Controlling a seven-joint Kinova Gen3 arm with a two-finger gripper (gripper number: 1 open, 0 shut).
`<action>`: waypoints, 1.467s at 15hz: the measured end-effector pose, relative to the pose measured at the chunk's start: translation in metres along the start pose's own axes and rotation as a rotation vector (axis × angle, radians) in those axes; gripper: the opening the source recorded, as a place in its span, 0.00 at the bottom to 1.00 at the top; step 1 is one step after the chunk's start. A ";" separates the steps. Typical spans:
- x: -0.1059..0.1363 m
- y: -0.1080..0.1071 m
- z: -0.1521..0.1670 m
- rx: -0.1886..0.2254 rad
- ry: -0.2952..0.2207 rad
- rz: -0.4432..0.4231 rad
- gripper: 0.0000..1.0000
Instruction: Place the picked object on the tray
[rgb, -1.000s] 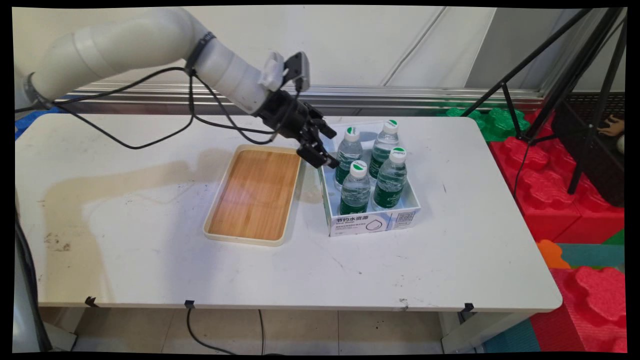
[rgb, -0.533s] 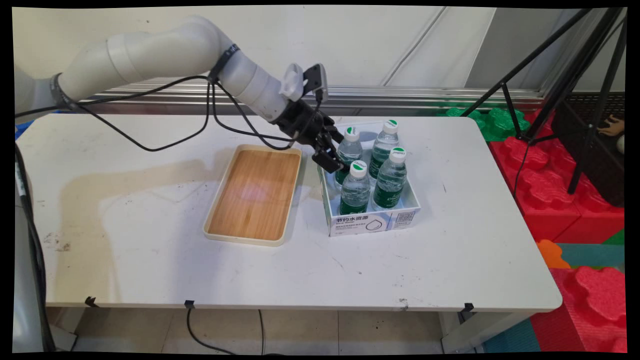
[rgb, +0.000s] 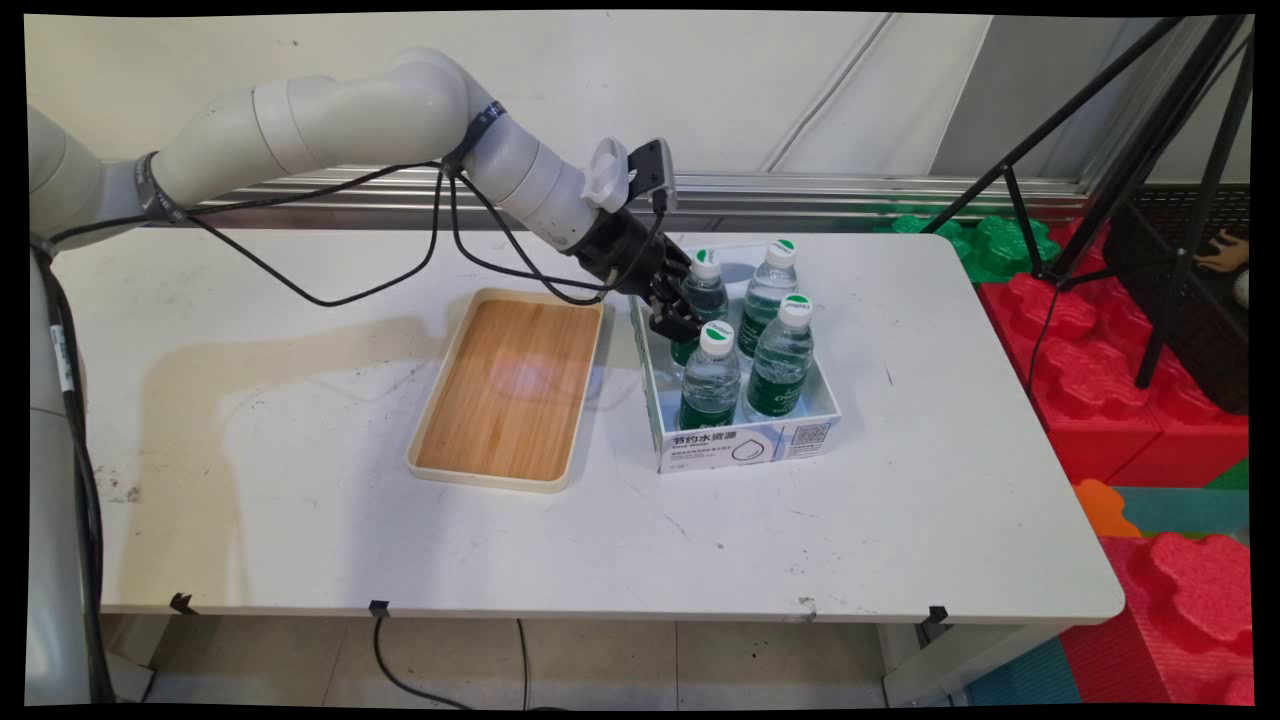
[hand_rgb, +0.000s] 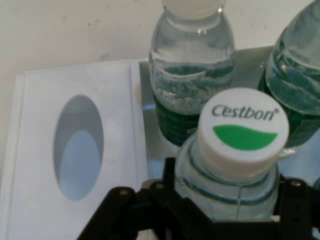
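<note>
My gripper already holds the clear water bottle by its body below the cap (rgb: 707, 300), and next needs to lift it out of the white carton (rgb: 744, 446).
A white open carton (rgb: 745, 445) holds several water bottles with green labels and white caps. My gripper (rgb: 685, 318) reaches down into the carton's back left corner, its fingers closed on either side of the back left bottle (rgb: 706, 285). In the hand view that bottle's Cestbon cap (hand_rgb: 243, 127) rises between the gripper (hand_rgb: 230, 182) linkage. Another bottle (hand_rgb: 192, 75) stands just beyond it and a third (hand_rgb: 297, 85) at the right edge. I cannot tell whether the fingers touch the back left bottle.
A cream tray with a bamboo floor (rgb: 510, 390) lies just left of the carton. The carton's flap with an oval cut-out (hand_rgb: 75, 150) lies behind the bottles. Red and green foam blocks (rgb: 1130, 400) and a black tripod (rgb: 1160, 150) stand beyond the table's right end.
The arm has swung right and down from over the tray's far corner. The gripper now stands inside the carton around the back left bottle.
</note>
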 end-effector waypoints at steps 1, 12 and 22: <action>0.000 -0.001 0.001 -0.003 0.001 0.005 0.00; 0.012 -0.004 -0.029 -0.014 0.046 0.040 0.00; 0.014 0.005 -0.116 -0.027 0.095 0.058 0.00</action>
